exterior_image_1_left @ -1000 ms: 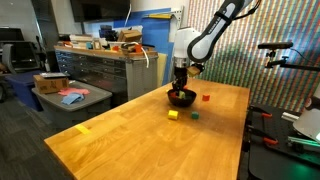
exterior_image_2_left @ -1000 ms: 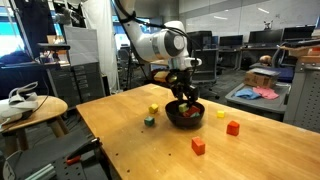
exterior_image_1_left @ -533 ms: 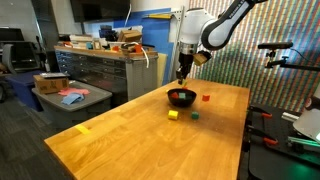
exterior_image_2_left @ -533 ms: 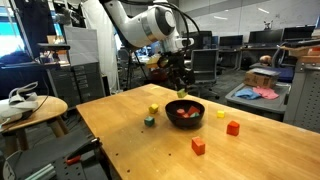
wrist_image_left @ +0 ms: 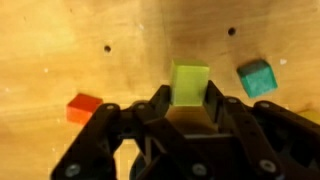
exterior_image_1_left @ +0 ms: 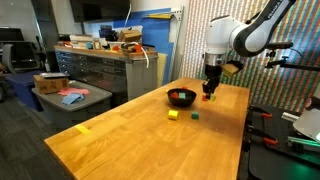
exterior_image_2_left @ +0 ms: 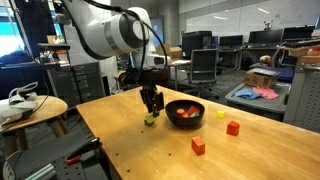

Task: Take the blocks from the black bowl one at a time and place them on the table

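The small yellow-green block [wrist_image_left: 189,80] is hanging above the table and would fall if the robot's gripper opened now, so the gripper needs to lower the block before letting go.
My gripper [wrist_image_left: 189,96] is shut on a small yellow-green block [wrist_image_left: 189,80], held over the wooden table [wrist_image_left: 60,40]. In the wrist view a teal-green block [wrist_image_left: 256,77] lies to its right and a red block [wrist_image_left: 85,106] to its left. In both exterior views the gripper [exterior_image_1_left: 209,91] [exterior_image_2_left: 152,107] is beside the black bowl [exterior_image_1_left: 181,100] [exterior_image_2_left: 186,121], not over it. Red and orange blocks [exterior_image_2_left: 185,110] show inside the bowl. A green block [exterior_image_2_left: 149,121] lies just below the gripper.
Other blocks lie on the table: yellow [exterior_image_1_left: 172,115], green [exterior_image_1_left: 195,113] and red [exterior_image_1_left: 207,97]; in an exterior view also yellow [exterior_image_2_left: 220,115], red [exterior_image_2_left: 232,127] and red [exterior_image_2_left: 198,146]. A flat yellow strip [exterior_image_1_left: 83,128] lies near the table's edge. A grey workbench [exterior_image_1_left: 100,65] stands behind.
The gripper rose out of the bowl with a block, swung sideways away from the bowl and is now above the table beside it.
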